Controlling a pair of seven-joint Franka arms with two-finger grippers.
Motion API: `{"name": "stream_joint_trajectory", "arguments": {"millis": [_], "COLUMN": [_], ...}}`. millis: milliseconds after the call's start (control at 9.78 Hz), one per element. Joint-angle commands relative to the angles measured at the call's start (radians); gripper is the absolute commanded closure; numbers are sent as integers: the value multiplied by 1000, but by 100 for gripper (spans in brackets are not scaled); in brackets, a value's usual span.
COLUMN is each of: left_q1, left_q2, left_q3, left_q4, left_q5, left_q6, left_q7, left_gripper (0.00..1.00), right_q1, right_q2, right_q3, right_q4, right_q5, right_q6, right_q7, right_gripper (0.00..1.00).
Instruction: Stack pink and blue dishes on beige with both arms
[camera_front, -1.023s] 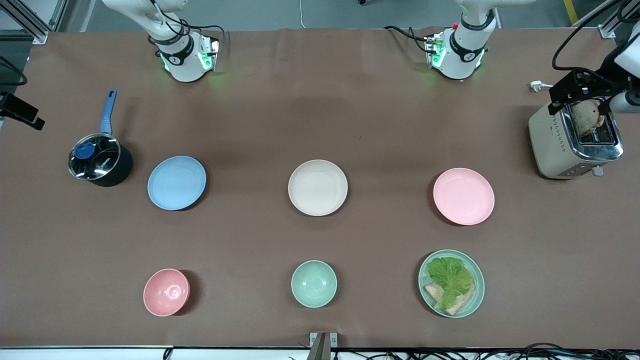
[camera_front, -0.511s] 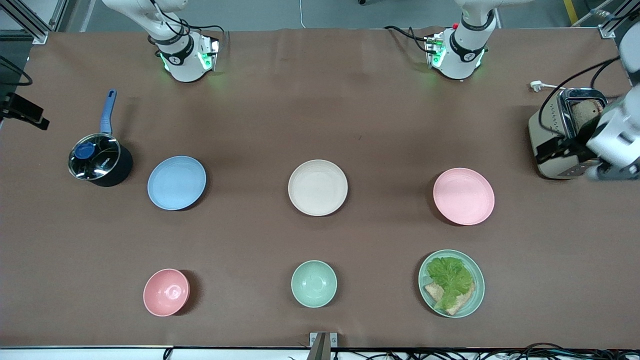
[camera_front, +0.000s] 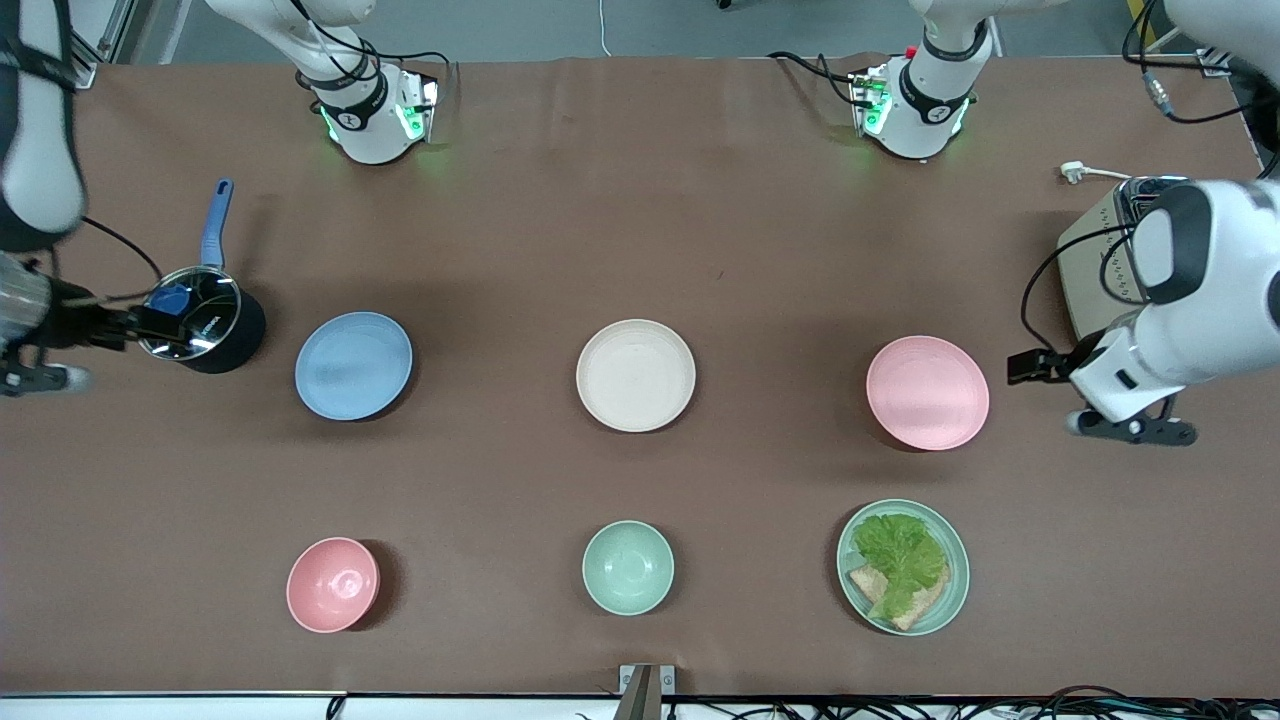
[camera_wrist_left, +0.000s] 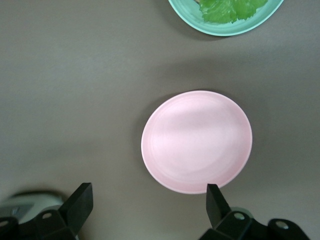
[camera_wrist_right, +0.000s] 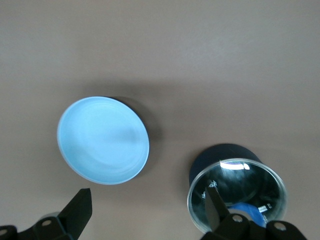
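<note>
The pale pink plate needs to be stacked on the cream-beige plate (camera_front: 635, 375). For that, my left gripper should next take hold of its rim (camera_front: 987, 392).
The pale blue plate (camera_front: 353, 365) (camera_wrist_right: 103, 140), the cream-beige plate (camera_front: 635, 375) and the pale pink plate (camera_front: 927, 392) (camera_wrist_left: 196, 141) lie in a row across the table's middle, each apart from the others. My left gripper (camera_front: 1032, 365) (camera_wrist_left: 148, 202) hangs open and empty over the bare table between the pink plate and the toaster. My right gripper (camera_front: 128, 325) (camera_wrist_right: 147, 207) is open and empty too, over the table by the saucepan's rim, beside the blue plate.
A lidded dark saucepan (camera_front: 200, 320) (camera_wrist_right: 237, 192) stands beside the blue plate at the right arm's end. A toaster (camera_front: 1090, 270) stands at the left arm's end. Nearer the camera sit a pink bowl (camera_front: 332, 584), a mint bowl (camera_front: 628, 567) and a lettuce plate (camera_front: 903, 566) (camera_wrist_left: 225, 15).
The left arm has swung from above the toaster down toward the pink plate. The right arm has come into view beside the saucepan. No plate has moved.
</note>
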Motion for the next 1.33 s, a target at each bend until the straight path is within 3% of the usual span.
{"name": "stream_joint_trajectory", "arguments": {"millis": [0, 409, 716, 818, 1023, 1125, 1227], "left_q1": [30, 65, 89, 97, 97, 97, 99], "left_q2": [72, 195, 266, 283, 294, 295, 295], "left_q3": [-5, -5, -9, -19, -25, -25, -27], "left_q4": [-46, -67, -67, -67, -73, -77, -83], "left_q5": [-10, -10, -15, -33, -84, -90, -90], "left_q6": [100, 240, 294, 297, 297, 295, 295], "left_q7": [79, 272, 325, 333, 331, 333, 333], "left_gripper": [6, 28, 34, 40, 44, 46, 57], "right_q1": [-14, -21, -16, -10, 1, 4, 4], "right_q2": [80, 206, 259, 263, 267, 269, 269], "right_q3": [7, 7, 7, 8, 10, 10, 10], "right_q4": [-106, -224, -226, -227, -244, -244, -246], "right_q5": [129, 333, 427, 439, 476, 479, 479], "right_q6": [160, 426, 454, 452, 454, 452, 452], "right_q7": [-175, -441, -531, -531, -532, -532, -532], "right_gripper": [0, 0, 8, 16, 33, 37, 48]}}
